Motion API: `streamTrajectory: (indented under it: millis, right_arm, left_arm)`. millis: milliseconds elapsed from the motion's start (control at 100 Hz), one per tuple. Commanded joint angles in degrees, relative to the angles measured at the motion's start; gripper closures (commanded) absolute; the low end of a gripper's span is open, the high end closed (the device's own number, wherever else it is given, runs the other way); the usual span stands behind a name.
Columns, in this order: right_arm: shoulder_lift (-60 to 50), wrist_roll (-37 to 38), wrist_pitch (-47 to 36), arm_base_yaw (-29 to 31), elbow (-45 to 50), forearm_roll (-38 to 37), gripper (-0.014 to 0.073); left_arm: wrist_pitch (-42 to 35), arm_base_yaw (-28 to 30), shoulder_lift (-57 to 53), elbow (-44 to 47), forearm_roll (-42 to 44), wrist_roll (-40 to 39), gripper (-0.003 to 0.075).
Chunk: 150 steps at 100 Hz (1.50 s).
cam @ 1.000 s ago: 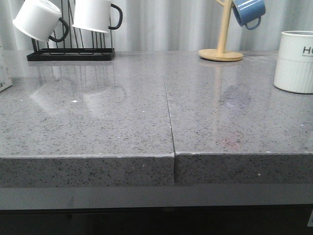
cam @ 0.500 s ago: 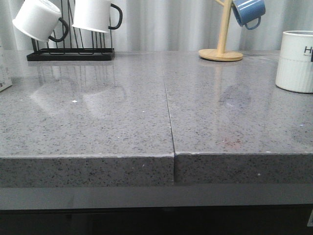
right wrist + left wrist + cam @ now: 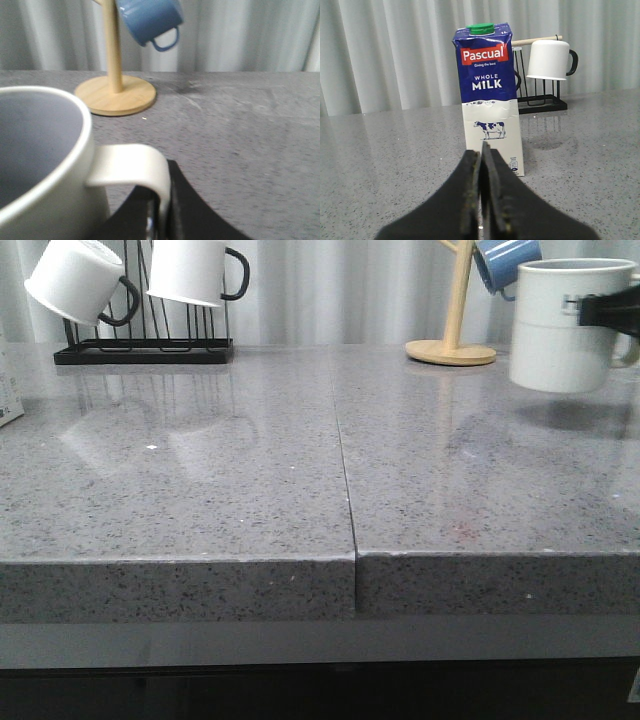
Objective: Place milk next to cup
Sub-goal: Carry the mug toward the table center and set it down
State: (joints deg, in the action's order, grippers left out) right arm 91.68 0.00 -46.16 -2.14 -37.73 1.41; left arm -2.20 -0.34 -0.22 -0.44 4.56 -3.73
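I should keep holding the cup with my right gripper until it is on the grey counter, because the white cup's base (image 3: 556,388) is still above its shadow. I should carry it about 17 cm toward the middle of the counter and lower it about 3 cm first, then let go.
The cup (image 3: 560,325), a large white mug with black letters, hangs a little above the counter at the right, over its own shadow. My right gripper (image 3: 612,312) is shut on its white handle (image 3: 135,167). In the right wrist view the cup (image 3: 40,160) fills the near side and the gripper (image 3: 160,220) pinches the handle. The milk (image 3: 490,95), a white carton with a blue "WHOLE MILK" top, stands upright on the counter ahead of my left gripper (image 3: 481,155). That gripper is shut, empty and apart from the carton. In the front view only a sliver of the milk (image 3: 8,380) shows at the left edge.
A black wire rack (image 3: 145,350) at the back left holds two white mugs with black handles (image 3: 195,270). A wooden mug tree (image 3: 455,340) with a blue mug (image 3: 510,262) stands at the back right. A seam (image 3: 345,470) runs down the grey counter's middle.
The cup has risen off the counter and moved left, and the right gripper holding it has come into the front view. The rest has not moved.
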Motion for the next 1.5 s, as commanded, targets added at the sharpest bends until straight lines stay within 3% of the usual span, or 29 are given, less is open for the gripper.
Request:
streamTrajectory:
  millis: [0,220,590,1200,1310,1490]
  right_arm:
    - [-2.64,-4.42,-4.08,-4.18,-1.98,7.08,0.0699]
    - [-1.18,-8.22,-3.66,-13.68,-6.29,14.48,0.0699]
    - [7.86,-8.22,-3.22,-22.29,-15.46,15.61,0.0699]
    - [13.34,-8.22,-4.09,-24.53,-17.8,18.05,0.0693]
    - [13.34,-8.22,-4.08,-24.53,-17.75,18.05,0.0645]
    - [13.34,-8.16,-3.47,-24.53,-17.7,18.05,0.0453]
  left_arm:
    - [-4.52,0.05,-1.9,2.89,-0.21,-0.39,0.0741]
    - [-4.52,0.05,-1.9,2.89,-0.21,-0.39,0.0741]
    - [-4.52,0.05,-1.9,2.89,-0.21,-0.39,0.0741]
    - [-4.52,0.05,-1.9,2.89,-0.21,-0.39,0.0741]
    - [-4.52,0.05,-1.9,2.89,-0.21,-0.39,0.0741]
    - [-4.52,0.05,-1.9,2.89,-0.21,-0.39,0.0741]
